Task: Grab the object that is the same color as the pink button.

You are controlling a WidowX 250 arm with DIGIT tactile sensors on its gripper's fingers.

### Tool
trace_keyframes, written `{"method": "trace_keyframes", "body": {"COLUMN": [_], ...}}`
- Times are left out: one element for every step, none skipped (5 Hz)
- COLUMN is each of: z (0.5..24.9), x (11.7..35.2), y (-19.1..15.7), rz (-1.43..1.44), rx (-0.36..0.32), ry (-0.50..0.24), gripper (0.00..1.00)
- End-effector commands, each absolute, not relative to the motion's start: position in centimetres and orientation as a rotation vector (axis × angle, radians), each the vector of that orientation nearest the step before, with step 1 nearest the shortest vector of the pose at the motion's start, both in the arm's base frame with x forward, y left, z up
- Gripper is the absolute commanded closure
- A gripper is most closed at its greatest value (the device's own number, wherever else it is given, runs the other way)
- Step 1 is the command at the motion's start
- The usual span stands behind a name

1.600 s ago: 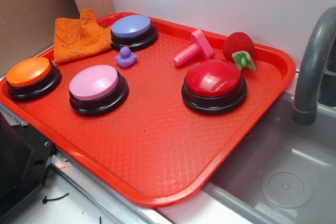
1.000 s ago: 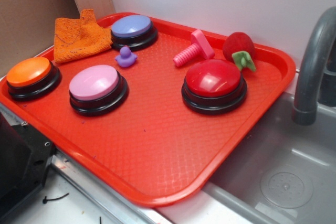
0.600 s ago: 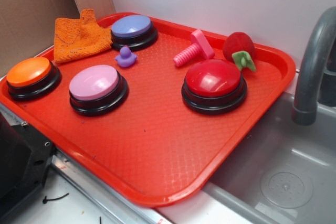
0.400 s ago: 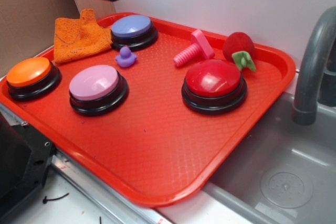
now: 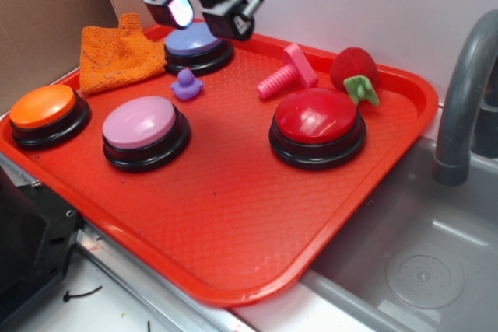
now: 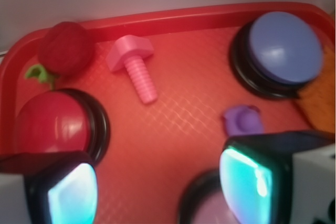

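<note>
My gripper should grab the pink toy bolt by its slim threaded shaft (image 5: 277, 82) next, because the flat-sided head (image 5: 300, 66) is far wider across the fingers.
The object, a small pink toy bolt (image 5: 287, 72) (image 6: 135, 70), lies on the red tray (image 5: 233, 215) near its back rim, between the lavender-blue button and the red strawberry. The pink button (image 5: 144, 126) (image 6: 210, 214) sits at the tray's front left. My gripper (image 5: 201, 7) (image 6: 157, 187) hangs open and empty above the back left of the tray, over the lavender-blue button (image 5: 196, 43), well left of the bolt. In the wrist view the glowing pads (image 6: 73, 192) frame some bare tray and part of the pink button, with the bolt farther ahead.
A purple duck (image 5: 187, 84) (image 6: 242, 121) stands beside the lavender-blue button (image 6: 281, 51). A red button (image 5: 317, 124) (image 6: 52, 127), a plush strawberry (image 5: 355, 71) (image 6: 64, 50), an orange button (image 5: 47, 113) and an orange cloth (image 5: 117, 52) also lie on the tray. A sink and faucet (image 5: 467, 99) are right.
My gripper has come into view from the top left and moved right and down to above the lavender-blue button. Nothing on the tray has moved.
</note>
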State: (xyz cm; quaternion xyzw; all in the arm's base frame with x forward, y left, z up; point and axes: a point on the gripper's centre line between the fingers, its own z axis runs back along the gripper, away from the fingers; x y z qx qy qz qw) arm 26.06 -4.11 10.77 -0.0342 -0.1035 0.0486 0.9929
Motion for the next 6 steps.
{"method": "trace_keyframes", "body": {"z": [7.0,5.3,3.8,2.9,2.7,3.6], "x": [31.8,32.6,33.2,33.5,33.3,32.9], "y": [-3.8,-4.1,-4.1,-3.7,-3.6,-3.3], "rz": [0.11,0.048,0.005,0.008,-0.014,-0.022], "rx": [-0.009,-0.045,-0.033,-0.004,-0.013,0.007], "ry": [-0.226,-0.187,-0.173,-0.17,-0.163,-0.086], "gripper": [0.0,0.0,0.0,0.28,1.0,1.0]}}
